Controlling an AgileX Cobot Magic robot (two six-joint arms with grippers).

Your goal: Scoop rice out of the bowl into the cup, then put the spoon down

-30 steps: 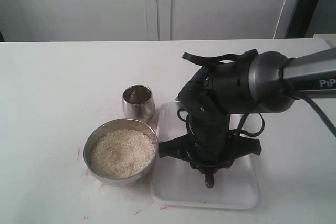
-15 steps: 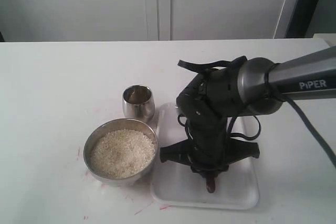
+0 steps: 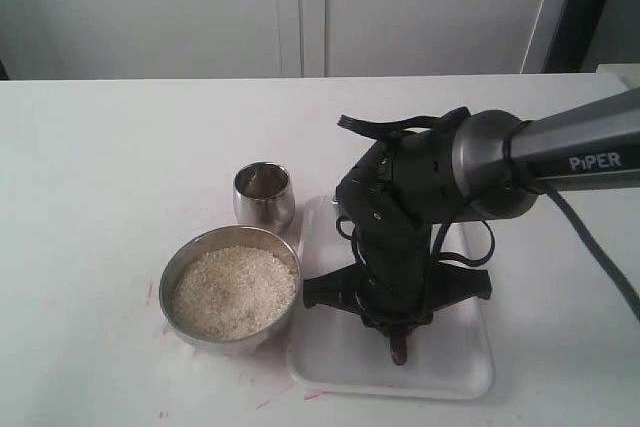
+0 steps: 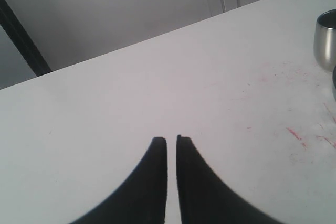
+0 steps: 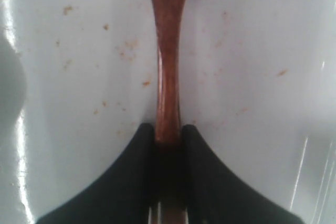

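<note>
The spoon's handle (image 5: 168, 82) lies along the white tray's bottom and the spoon would rest there, so it is time for my right gripper to open now.
The wide steel bowl (image 3: 232, 288) sits at the front left, holding white rice (image 3: 233, 290). Just behind it stands the small steel cup (image 3: 264, 194); the same cup (image 4: 325, 39) shows at the edge of the left wrist view. My right gripper (image 3: 400, 332) points down over the white tray (image 3: 455, 372) and is shut on the slim handle of the brown wooden spoon (image 5: 168, 51). Only the spoon's tip (image 3: 400, 351) shows below the arm in the exterior view. My left gripper (image 4: 171, 141) hovers over bare table, fingers nearly together and holding nothing.
The white tray lies right of the bowl, speckled with brownish crumbs (image 5: 128, 45). Red marks (image 4: 295, 132) stain the white table (image 3: 110, 177) near the cup. A white wall panel (image 3: 300, 7) runs behind the table.
The right arm shifted slightly left and lower over the tray a second ago, then stayed almost still. Bowl and cup have not moved.
</note>
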